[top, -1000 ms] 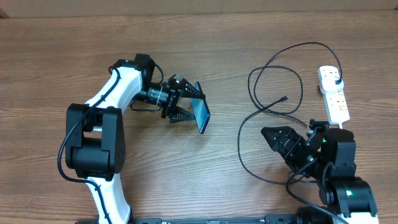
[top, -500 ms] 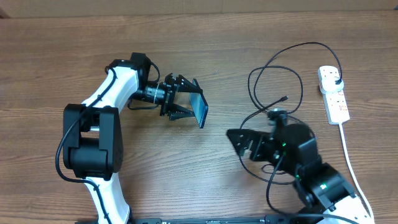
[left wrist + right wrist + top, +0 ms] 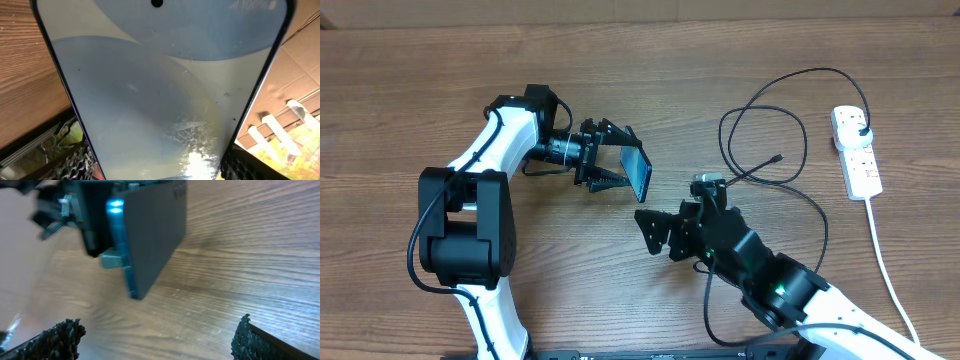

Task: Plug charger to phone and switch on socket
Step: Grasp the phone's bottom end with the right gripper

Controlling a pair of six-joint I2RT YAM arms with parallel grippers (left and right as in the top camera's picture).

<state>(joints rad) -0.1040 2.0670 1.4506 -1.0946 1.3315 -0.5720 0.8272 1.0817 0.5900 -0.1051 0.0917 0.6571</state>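
Observation:
The phone's nearest edge (image 3: 641, 195) (image 3: 128, 265) is beyond the open fingertips of my right gripper, which would miss it if I closed now, so I need to first move toward the phone.
My left gripper (image 3: 617, 163) is shut on the phone (image 3: 639, 173) and holds it on edge above the table's middle. The phone's pale blue screen (image 3: 160, 85) fills the left wrist view, between the two fingers (image 3: 155, 167). My right gripper (image 3: 655, 229) is open and empty, just below and to the right of the phone. In the right wrist view the phone's dark back (image 3: 152, 230) shows beyond my open fingers (image 3: 160, 340). The charger (image 3: 760, 120) lies in loops at the right, its connector tip (image 3: 778, 157) free on the table. Its white plug (image 3: 861, 128) sits in the socket (image 3: 856, 152).
The socket's thick white cord (image 3: 886, 270) runs down the right side towards the front edge. Part of the black cable passes under my right arm (image 3: 770, 280). The wooden table (image 3: 420, 100) is bare at the far left and back.
My right arm has swung left from the table's right side to just below the phone, gripper open. My left gripper has drawn the phone slightly up and to the left.

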